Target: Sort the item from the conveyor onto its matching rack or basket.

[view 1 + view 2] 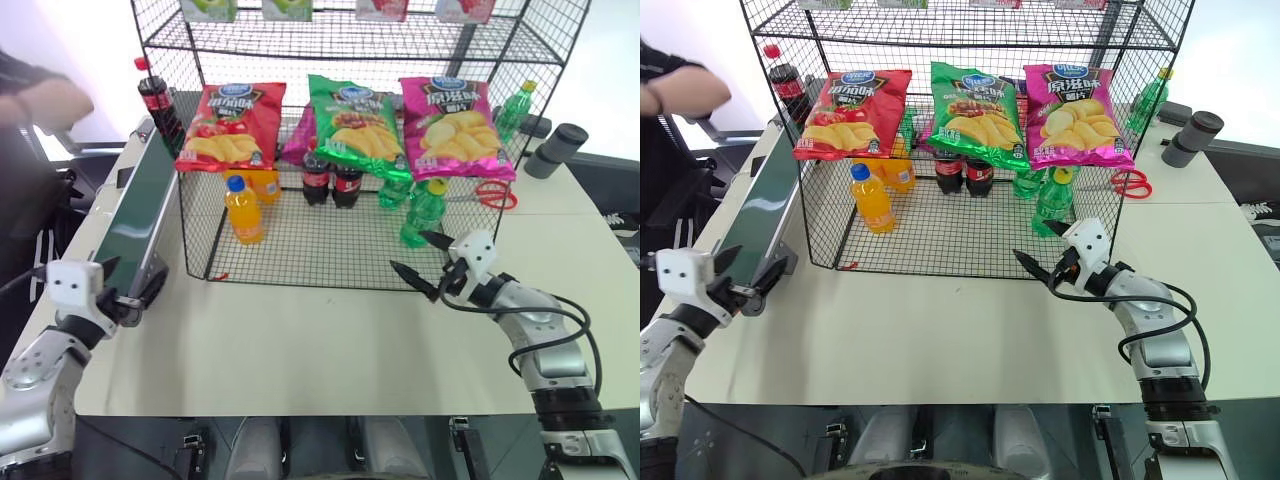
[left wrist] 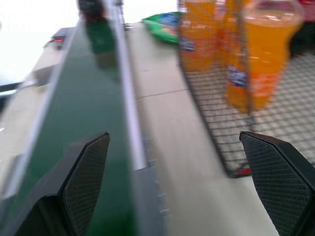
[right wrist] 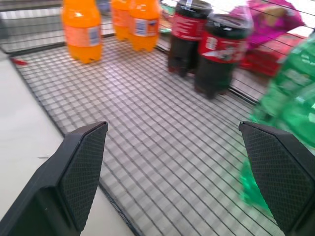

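Note:
The cola bottle (image 1: 160,100) (image 2: 91,9) is far beyond my left gripper's fingers, so a close now would miss. The gripper should move about 4 cm across, over the green conveyor belt, and let the bottle come to it before it closes.
The item, a small cola bottle (image 1: 158,100) with a red cap, stands upright at the far end of the dark-green conveyor (image 1: 140,215), which runs along the left of the table. My left gripper (image 1: 118,288) is open at the conveyor's near end, and its fingers (image 2: 88,167) hold nothing. The black wire-mesh rack (image 1: 300,250) stands in the middle of the table. My right gripper (image 1: 408,252) is open and empty just in front of the rack's front right edge, pointing at the grid floor (image 3: 147,128).
On the rack floor stand orange-drink bottles (image 1: 245,208), two cola bottles (image 1: 330,180) and green bottles (image 1: 420,212). Three chip bags (image 1: 352,120) hang above them. Red scissors (image 1: 492,194) and a grey cylinder (image 1: 556,150) lie at the right. A person's arm (image 1: 40,100) is behind the conveyor.

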`<control>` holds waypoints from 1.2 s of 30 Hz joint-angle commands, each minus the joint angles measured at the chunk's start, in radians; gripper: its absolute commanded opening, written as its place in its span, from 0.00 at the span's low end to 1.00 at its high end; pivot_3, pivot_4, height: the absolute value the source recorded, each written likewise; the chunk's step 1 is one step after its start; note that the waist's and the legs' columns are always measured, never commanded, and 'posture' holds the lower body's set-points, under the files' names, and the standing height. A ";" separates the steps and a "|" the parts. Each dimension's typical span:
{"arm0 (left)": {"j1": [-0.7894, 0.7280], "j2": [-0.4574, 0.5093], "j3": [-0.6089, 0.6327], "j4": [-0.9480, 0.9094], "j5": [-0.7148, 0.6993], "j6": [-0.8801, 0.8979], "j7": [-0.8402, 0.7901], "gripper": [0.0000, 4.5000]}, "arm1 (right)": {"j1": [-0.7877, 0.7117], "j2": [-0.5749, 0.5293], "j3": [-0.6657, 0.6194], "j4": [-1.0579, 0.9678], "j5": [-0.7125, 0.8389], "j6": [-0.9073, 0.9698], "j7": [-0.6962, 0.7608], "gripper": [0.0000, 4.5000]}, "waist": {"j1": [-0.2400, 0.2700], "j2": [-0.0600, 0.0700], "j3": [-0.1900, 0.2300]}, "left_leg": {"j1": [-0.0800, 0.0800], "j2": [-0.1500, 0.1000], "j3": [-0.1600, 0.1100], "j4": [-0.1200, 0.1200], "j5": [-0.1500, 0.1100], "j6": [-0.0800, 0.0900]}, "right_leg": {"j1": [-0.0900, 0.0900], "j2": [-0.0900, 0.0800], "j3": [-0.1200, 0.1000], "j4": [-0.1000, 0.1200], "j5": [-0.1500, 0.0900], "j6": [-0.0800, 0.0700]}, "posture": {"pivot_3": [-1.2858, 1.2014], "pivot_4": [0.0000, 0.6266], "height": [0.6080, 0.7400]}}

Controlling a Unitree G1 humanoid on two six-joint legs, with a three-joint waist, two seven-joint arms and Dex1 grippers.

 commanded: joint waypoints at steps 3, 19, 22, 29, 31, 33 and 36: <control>-0.031 -0.041 0.069 0.038 0.033 -0.071 0.128 1.00 | -0.008 0.029 0.037 -0.101 0.044 0.022 0.035 0.99 | 0.002 -0.001 -0.001 | 0.000 0.000 0.000 0.000 0.000 0.000 | 0.001 0.000 0.000 0.000 0.000 0.000 | 0.52 0.24 1.00; -0.158 -0.071 0.001 0.146 0.118 -0.174 0.228 1.00 | 0.087 0.103 0.210 -0.401 0.150 0.182 0.063 0.99 | 0.001 -0.003 -0.002 | 0.000 0.000 -0.001 0.001 0.000 0.000 | 0.001 -0.001 -0.001 0.000 0.000 0.000 | 0.52 0.24 1.00; -0.182 -0.074 -0.004 0.174 0.124 -0.194 0.233 1.00 | 0.093 0.109 0.230 -0.441 0.164 0.204 0.061 0.99 | 0.002 -0.003 -0.002 | 0.000 0.000 -0.001 0.001 0.000 0.000 | 0.001 -0.001 -0.001 0.000 0.000 0.000 | 0.52 0.24 1.00; -0.225 -0.087 -0.007 0.241 0.132 -0.246 0.247 1.00 | 0.103 0.118 0.272 -0.483 0.175 0.245 0.047 0.99 | 0.002 -0.003 -0.002 | 0.000 0.000 -0.001 0.001 0.000 0.000 | 0.001 -0.002 -0.001 0.000 0.000 0.000 | 0.52 0.24 1.00; -0.231 -0.090 -0.007 0.254 0.131 -0.259 0.248 1.00 | 0.101 0.119 0.272 -0.483 0.182 0.255 0.045 0.99 | 0.002 -0.003 -0.002 | 0.000 0.000 -0.001 0.001 0.000 0.000 | 0.001 -0.002 -0.001 0.000 0.000 0.000 | 0.52 0.24 1.00; -0.235 -0.096 -0.005 0.260 0.125 -0.266 0.248 1.00 | 0.097 0.117 0.270 -0.481 0.183 0.256 0.045 0.99 | 0.001 -0.003 -0.002 | 0.000 0.000 -0.002 0.001 0.000 0.000 | 0.001 -0.002 -0.001 0.000 0.000 0.000 | 0.52 0.24 1.00; -0.239 -0.109 0.001 0.264 0.106 -0.269 0.246 1.00 | 0.092 0.113 0.270 -0.479 0.186 0.259 0.049 0.99 | 0.002 -0.003 -0.002 | 0.000 0.000 -0.002 0.001 0.000 0.000 | 0.001 -0.002 -0.001 0.000 0.000 0.000 | 0.52 0.24 1.00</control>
